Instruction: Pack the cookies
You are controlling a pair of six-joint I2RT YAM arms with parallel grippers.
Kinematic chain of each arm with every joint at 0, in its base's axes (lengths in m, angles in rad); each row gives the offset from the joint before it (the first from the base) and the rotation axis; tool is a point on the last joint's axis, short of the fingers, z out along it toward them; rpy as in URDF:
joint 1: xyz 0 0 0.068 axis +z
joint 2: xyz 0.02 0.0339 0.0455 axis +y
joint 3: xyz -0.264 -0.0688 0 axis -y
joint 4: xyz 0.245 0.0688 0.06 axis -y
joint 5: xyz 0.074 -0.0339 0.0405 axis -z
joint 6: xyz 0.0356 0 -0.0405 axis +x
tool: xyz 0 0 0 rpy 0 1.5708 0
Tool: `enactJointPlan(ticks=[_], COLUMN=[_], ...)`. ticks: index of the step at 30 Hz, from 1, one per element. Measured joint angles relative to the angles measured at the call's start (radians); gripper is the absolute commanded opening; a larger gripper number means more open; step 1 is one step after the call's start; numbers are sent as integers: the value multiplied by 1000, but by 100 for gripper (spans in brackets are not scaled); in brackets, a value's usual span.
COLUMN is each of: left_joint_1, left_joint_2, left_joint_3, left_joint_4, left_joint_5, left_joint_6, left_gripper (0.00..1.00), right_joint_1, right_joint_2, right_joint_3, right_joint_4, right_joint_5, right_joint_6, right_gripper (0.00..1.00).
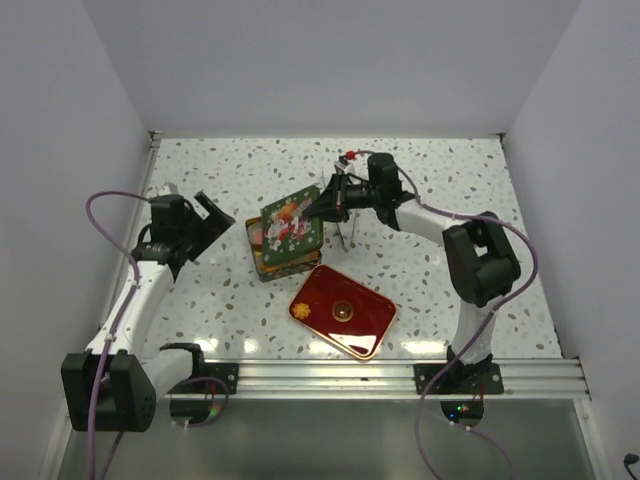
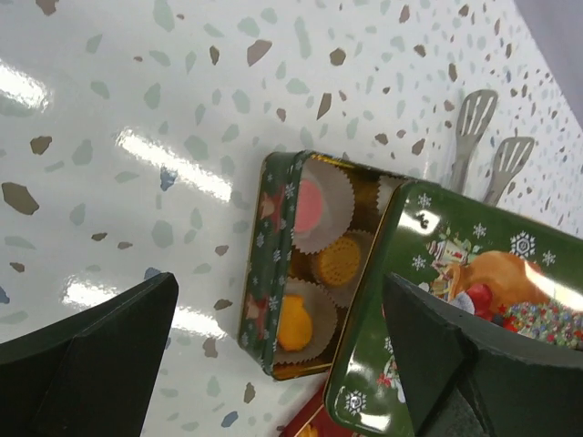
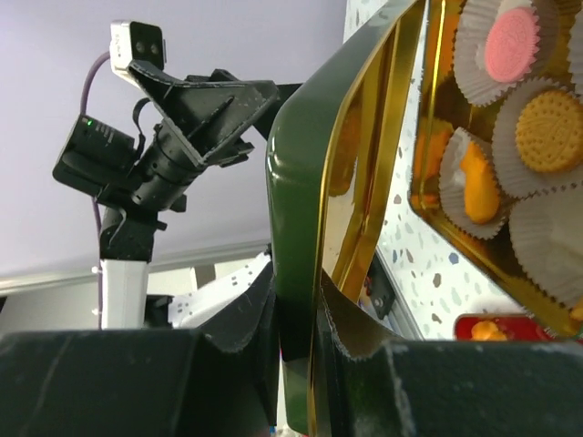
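The lid hangs tilted and would fall crooked on the tin [image 1: 262, 262], leaving cookies uncovered, if I opened now. My right gripper should keep holding the lid and lower it about 7 cm first, then let go.
The cookies sit in white paper cups inside an open green tin [image 2: 273, 255]: a pink one [image 2: 310, 205], a round yellow one [image 2: 337, 261] and an orange one [image 2: 293, 323]. The same pink [image 3: 510, 45] and yellow [image 3: 549, 132] cookies show in the right wrist view. My right gripper [image 3: 314, 319] is shut on the rim of the green Christmas lid [image 1: 292, 222], holding it tilted over the tin [image 1: 262, 262] so that it covers most of it. To the left of the tin, my left gripper [image 1: 205, 225] hangs open and holds nothing.
A red tray [image 1: 365, 320] lies in front of the tin with a small cookie [image 1: 342, 312] at its middle and an orange one [image 1: 303, 313] at its left corner. Metal tongs [image 2: 474, 137] stand behind the tin, near the right arm.
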Motion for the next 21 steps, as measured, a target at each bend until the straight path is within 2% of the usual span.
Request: enactJointPlan(ticks=[7, 14, 17, 19, 21], left_joint_1=[0, 0, 0, 0, 0], left_joint_2=[-2, 45, 74, 88, 96], left_joint_3=[-101, -129, -140, -149, -160], left_joint_4=[2, 50, 83, 94, 110], left_joint_5=[54, 88, 102, 108, 111], left_joint_6=[16, 16, 9, 7, 4], left_gripper=[100, 100, 99, 99, 99], right_joint_1=[0, 0, 0, 0, 0], right_joint_2=[188, 311, 352, 372, 384], right_joint_3=[50, 107, 118, 124, 128], right_joint_4=[195, 333, 354, 357, 354], right_joint_5=[-128, -179, -186, -187, -195], right_joint_6=[109, 193, 209, 218, 222], right_gripper=[0, 0, 8, 21, 27])
